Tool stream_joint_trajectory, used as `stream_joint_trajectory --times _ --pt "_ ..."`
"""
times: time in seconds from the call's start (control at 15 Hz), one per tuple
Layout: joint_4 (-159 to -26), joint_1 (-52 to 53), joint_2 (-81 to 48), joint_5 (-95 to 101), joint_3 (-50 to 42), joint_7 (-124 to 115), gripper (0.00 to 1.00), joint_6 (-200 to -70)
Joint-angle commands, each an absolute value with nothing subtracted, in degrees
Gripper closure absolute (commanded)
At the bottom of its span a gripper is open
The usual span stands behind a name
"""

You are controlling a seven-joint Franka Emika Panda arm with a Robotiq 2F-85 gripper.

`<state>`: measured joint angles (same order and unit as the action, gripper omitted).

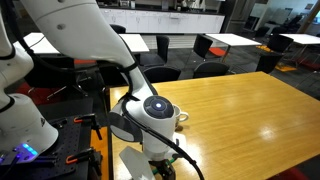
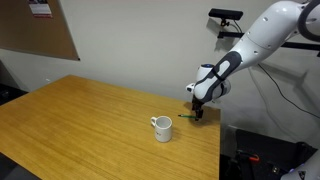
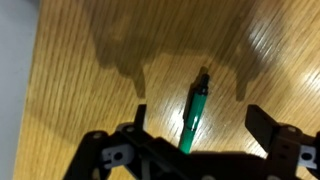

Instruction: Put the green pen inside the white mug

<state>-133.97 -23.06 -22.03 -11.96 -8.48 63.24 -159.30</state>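
Observation:
My gripper should move about 4 cm outward and about 1 cm down before it closes on the green pen, since the green body (image 3: 194, 118) slants between my fingers with its dark tip on the side toward my base.
The green pen (image 3: 193, 112) lies flat on the wooden table, its dark tip pointing away from the wrist camera. My gripper (image 3: 198, 118) is open and hovers just above it, with one finger on each side of the pen and neither touching it. In an exterior view the gripper (image 2: 198, 113) hangs near the table's edge with a bit of green pen (image 2: 189, 118) showing beside it. The white mug (image 2: 162, 128) stands upright a short way from the gripper, its handle on the side away from the gripper. In an exterior view the mug (image 1: 181, 117) is mostly hidden behind my wrist.
The wooden table (image 2: 90, 120) stretches wide beyond the mug. Its edge (image 2: 218, 150) runs close to the gripper. Other tables and dark chairs (image 1: 210, 47) stand in the background. A cork board (image 2: 35, 25) hangs on the wall.

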Motion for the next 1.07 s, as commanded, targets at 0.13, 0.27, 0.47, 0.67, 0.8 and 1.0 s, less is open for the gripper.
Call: stream_joint_trajectory --times 0.13,0.27,0.47,0.67,0.8,1.0 --pt "-131.37 -23.80 -24.11 -11.16 -6.83 56.49 0.00 -160.66" --pt "-130.73 -23.69 -24.58 -10.82 -6.71 54.35 0.00 -160.88" --pt "-129.70 -23.64 -25.46 -10.26 -6.61 51.82 0.00 -161.13" --pt "-128.84 -23.53 -26.30 -9.12 -6.70 49.80 0.00 -161.10" --pt "-128.47 -23.48 -26.71 -8.17 -6.76 48.64 0.02 -161.09" --pt "-127.92 -23.61 -27.13 -6.74 -6.66 46.99 0.15 -160.89"
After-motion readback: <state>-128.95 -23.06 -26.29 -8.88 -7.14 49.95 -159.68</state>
